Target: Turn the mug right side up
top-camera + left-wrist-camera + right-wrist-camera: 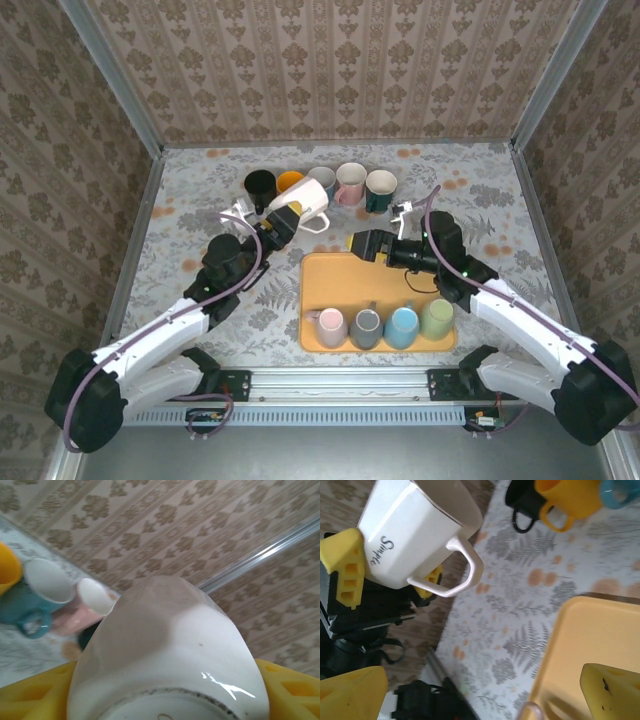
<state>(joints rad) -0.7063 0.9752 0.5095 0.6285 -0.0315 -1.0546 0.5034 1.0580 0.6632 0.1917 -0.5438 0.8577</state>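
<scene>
I next need to grab the white mug by its handle [320, 225] [470, 576] with my right gripper, which leaves the mug's base free to set it right side up.
A white mug [300, 205] with the word "Simple" on its side hangs tilted above the table, its handle [318, 222] toward the tray. My left gripper [275, 226] is shut on its base end, yellow fingers on both sides. In the left wrist view the white mug [165, 655] looms close, bottom ring toward the camera, between yellow fingers [30, 695]. From the right wrist view the white mug [415, 535] and its handle [465, 570] sit upper left, clamped by yellow fingers [347, 567]. My right gripper [358, 244] is open over the tray's far edge, holding nothing.
An orange tray [330, 280] holds pink, grey, blue and green mugs along its near side. A row of mugs stands at the back: black [260, 185], yellow [289, 181], pink [350, 183], dark green [381, 190] and another behind the white one.
</scene>
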